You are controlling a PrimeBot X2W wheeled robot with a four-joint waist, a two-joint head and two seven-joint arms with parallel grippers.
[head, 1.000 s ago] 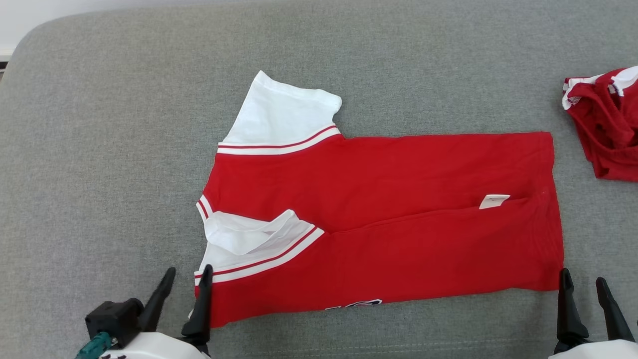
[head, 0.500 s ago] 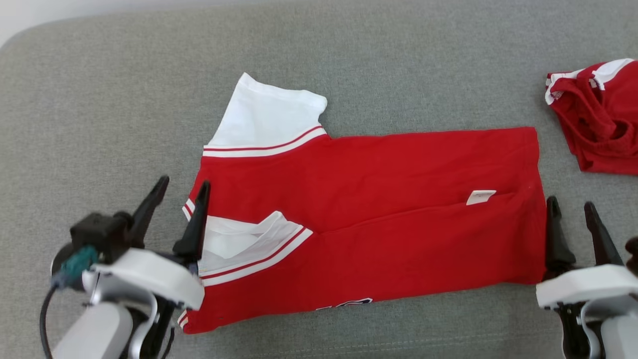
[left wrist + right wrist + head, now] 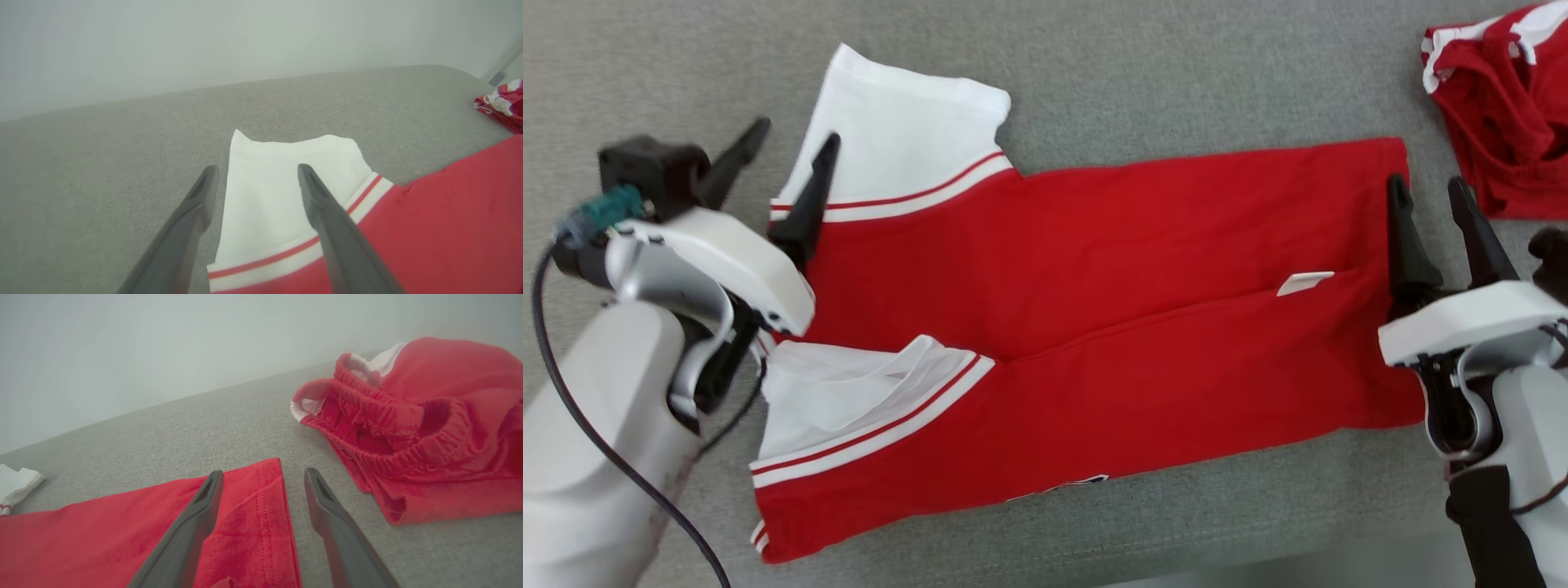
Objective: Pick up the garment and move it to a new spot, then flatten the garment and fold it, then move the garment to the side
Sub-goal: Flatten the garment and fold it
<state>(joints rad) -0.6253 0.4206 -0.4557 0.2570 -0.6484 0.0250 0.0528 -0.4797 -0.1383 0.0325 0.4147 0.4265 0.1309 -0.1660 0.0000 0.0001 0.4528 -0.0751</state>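
The white sleeve should be folded over the shirt's red body by my left gripper, so my left gripper should first grab the sleeve by its corner.
The garment is a red shirt with white sleeves, lying partly folded lengthwise on the grey cushion. Its near long edge is folded over the body, and a small white label shows at the fold. My left gripper is open above the far white sleeve, which lies between its fingers in the left wrist view. My right gripper is open over the far hem corner at the shirt's right end. Neither holds anything.
A second red and white garment lies crumpled at the far right, close to my right gripper, and looms large in the right wrist view. The cushion's front edge runs along the bottom. A pale wall rises behind the cushion.
Both arms have reached forward from the shirt's near edge to its far edge. The head camera has also dipped and moved closer, shifting the whole picture.
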